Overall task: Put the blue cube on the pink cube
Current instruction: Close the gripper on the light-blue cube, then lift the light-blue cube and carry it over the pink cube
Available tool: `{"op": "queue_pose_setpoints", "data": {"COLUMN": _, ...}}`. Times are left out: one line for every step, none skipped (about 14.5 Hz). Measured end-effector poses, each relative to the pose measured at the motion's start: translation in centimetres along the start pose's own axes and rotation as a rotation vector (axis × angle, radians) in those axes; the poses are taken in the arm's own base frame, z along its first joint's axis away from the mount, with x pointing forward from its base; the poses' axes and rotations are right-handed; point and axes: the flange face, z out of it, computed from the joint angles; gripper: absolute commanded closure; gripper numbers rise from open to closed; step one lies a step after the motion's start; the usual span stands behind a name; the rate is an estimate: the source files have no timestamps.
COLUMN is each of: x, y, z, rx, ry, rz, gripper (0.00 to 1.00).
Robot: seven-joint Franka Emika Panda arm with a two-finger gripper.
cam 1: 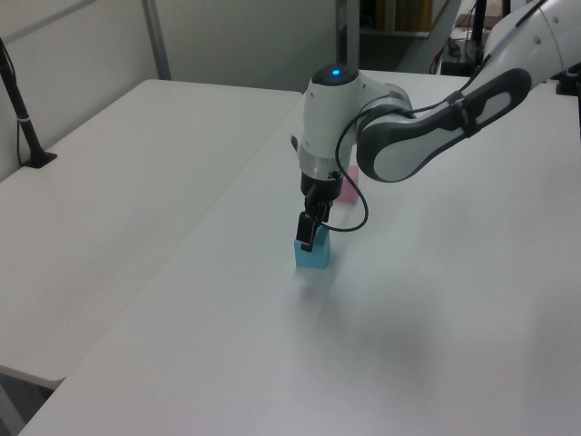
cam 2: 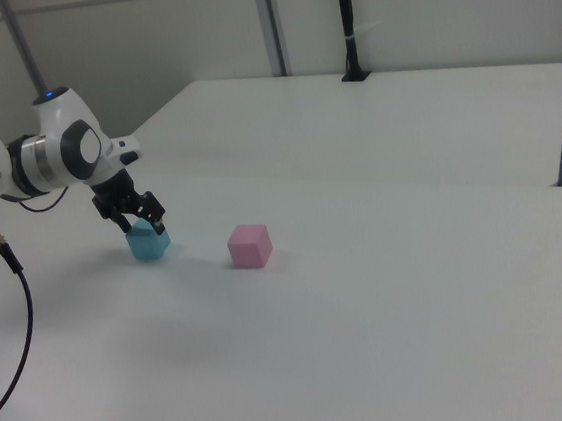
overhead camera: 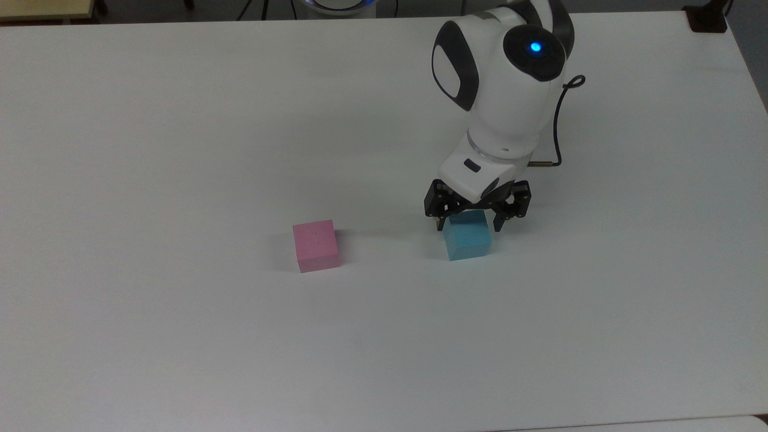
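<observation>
The robot needs to set the blue cube (cam 1: 314,258) on the pink cube (cam 1: 350,184), so its gripper should next grab the blue one by its opposite sides.
The blue cube (overhead camera: 468,239) rests on the white table (overhead camera: 180,120), right of the pink cube (overhead camera: 317,245) in the top view. My gripper (overhead camera: 468,226) is open and low over the blue cube, one finger on each side of its upper part, with small gaps to the faces. In the left view the gripper (cam 1: 307,239) sits on top of the blue cube (cam 1: 314,258), and the arm hides part of the pink cube (cam 1: 348,184). The right view shows the gripper (cam 2: 142,223) at the blue cube (cam 2: 148,245), with the pink cube (cam 2: 249,245) apart to the right view's right.
A black cable (overhead camera: 559,120) loops off the arm's wrist. A black clamp (overhead camera: 707,18) sits at the table's far right corner in the top view. A second white table with a black post (cam 1: 23,118) stands alongside.
</observation>
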Motion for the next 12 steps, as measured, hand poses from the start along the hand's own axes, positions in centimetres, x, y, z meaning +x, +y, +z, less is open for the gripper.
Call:
{"op": "queue_pose_setpoints", "data": {"x": 0.0, "y": -0.1, "z": 0.7, "rx": -0.008, "ry": -0.003, "rz": -0.002, "gripper": 0.38}}
{"op": "queue_pose_setpoints", "data": {"x": 0.0, "y": -0.2, "z": 1.6, "rx": -0.017, "ry": -0.009, "rz": 0.001, "gripper": 0.60}}
{"op": "queue_pose_setpoints", "data": {"x": 0.0, "y": -0.3, "z": 2.0, "rx": -0.023, "ry": -0.010, "rz": 0.000, "gripper": 0.79}}
{"op": "queue_pose_setpoints", "data": {"x": 0.0, "y": -0.5, "z": 2.3, "rx": -0.034, "ry": -0.006, "rz": -0.009, "gripper": 0.80}}
{"op": "queue_pose_setpoints", "data": {"x": -0.1, "y": -0.7, "z": 2.2, "rx": -0.037, "ry": -0.003, "rz": -0.012, "gripper": 0.80}}
{"op": "queue_pose_setpoints", "data": {"x": 0.1, "y": -1.0, "z": 1.8, "rx": -0.037, "ry": 0.008, "rz": -0.008, "gripper": 0.80}}
{"op": "queue_pose_setpoints", "data": {"x": 0.8, "y": -0.9, "z": 0.3, "rx": -0.027, "ry": 0.037, "rz": -0.001, "gripper": 0.80}}
{"op": "queue_pose_setpoints", "data": {"x": 1.5, "y": -0.2, "z": -2.4, "rx": -0.018, "ry": 0.076, "rz": 0.010, "gripper": 0.79}}
{"op": "queue_pose_setpoints", "data": {"x": 2.0, "y": 0.8, "z": -4.8, "rx": -0.013, "ry": 0.104, "rz": 0.016, "gripper": 0.79}}
{"op": "queue_pose_setpoints", "data": {"x": 2.4, "y": 3.4, "z": -8.3, "rx": -0.011, "ry": 0.126, "rz": 0.020, "gripper": 0.79}}
{"op": "queue_pose_setpoints", "data": {"x": 2.5, "y": 5.8, "z": -10.2, "rx": -0.012, "ry": 0.120, "rz": 0.014, "gripper": 0.78}}
{"op": "queue_pose_setpoints", "data": {"x": 2.6, "y": 8.6, "z": -11.4, "rx": -0.008, "ry": 0.105, "rz": 0.005, "gripper": 0.76}}
